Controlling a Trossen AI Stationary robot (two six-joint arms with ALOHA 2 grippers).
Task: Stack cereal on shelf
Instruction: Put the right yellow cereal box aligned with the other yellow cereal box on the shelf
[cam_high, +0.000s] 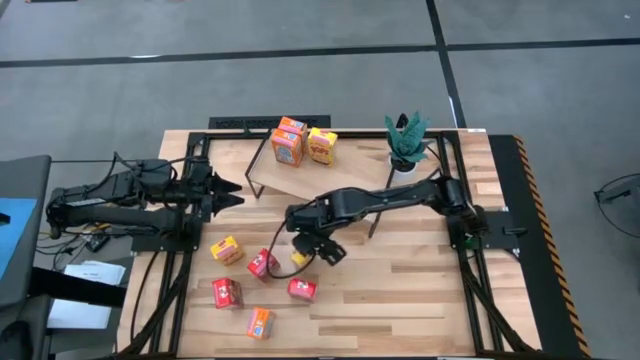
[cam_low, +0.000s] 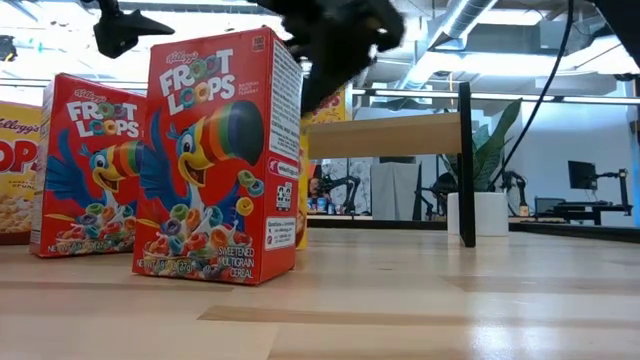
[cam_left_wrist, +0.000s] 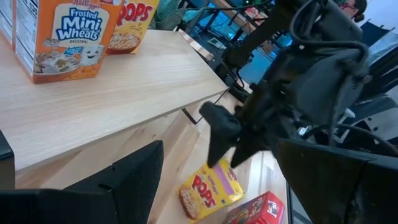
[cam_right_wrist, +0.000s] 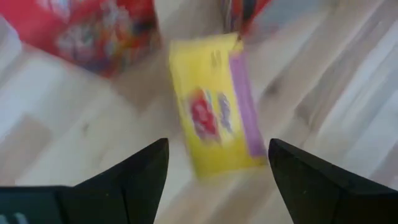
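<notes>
My right gripper is to grab its top end next, and then stack it with the cereal on the shelf.
The shelf (cam_high: 300, 178) stands at the table's far middle. Cereal boxes stand upright on it: an orange Mini Wheats box (cam_left_wrist: 62, 34), a yellow Pops box (cam_left_wrist: 134, 25) and another orange one (cam_high: 292, 127). More cereal boxes are on the table in front, among them a yellow Pops box (cam_right_wrist: 217, 118) standing upright next to a red box (cam_right_wrist: 93, 25). My right gripper (cam_high: 318, 252) hangs open above the yellow box, fingers slanting down, clear of it. My left gripper (cam_high: 228, 193) waits open beside the shelf's left end.
A yellow box (cam_high: 227, 249), red boxes (cam_high: 263, 263) (cam_high: 302, 289) (cam_high: 228, 292) and an orange box (cam_high: 259, 322) are scattered over the near left of the table. A potted plant (cam_high: 405, 140) stands right of the shelf. Bare boards lie at the near right.
</notes>
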